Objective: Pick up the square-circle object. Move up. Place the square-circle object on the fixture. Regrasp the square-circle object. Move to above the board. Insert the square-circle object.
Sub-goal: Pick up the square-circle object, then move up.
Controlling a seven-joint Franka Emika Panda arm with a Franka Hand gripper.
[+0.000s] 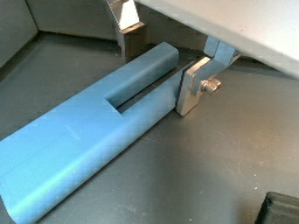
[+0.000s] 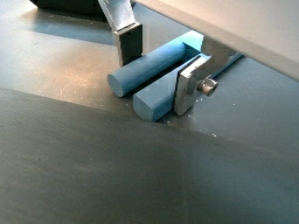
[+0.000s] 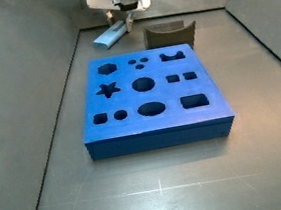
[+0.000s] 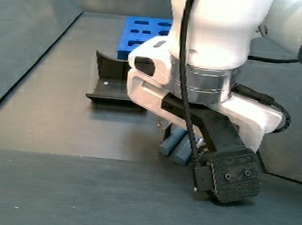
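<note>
My gripper takes hold of the square-circle object by its slotted end (image 1: 149, 80) next, to set it on the fixture for a regrasp.
The square-circle object (image 1: 87, 131) is a slim pale blue peg with a stepped slot along it. It lies flat on the grey floor, and its rounded end shows in a wrist view (image 2: 146, 74). My gripper (image 1: 162, 66) is down over one end of the peg, closed on it, with one silver finger (image 1: 193, 87) against each side. In a side view the gripper (image 3: 120, 4) is behind the blue board (image 3: 149, 95), left of the dark fixture (image 3: 169, 33). The peg also shows under the arm in a side view (image 4: 175, 145).
Grey walls enclose the floor on several sides (image 3: 41, 63). The fixture (image 4: 113, 84) stands between the peg and the board (image 4: 148, 32). A dark corner shows at the edge of a wrist view (image 1: 281, 210).
</note>
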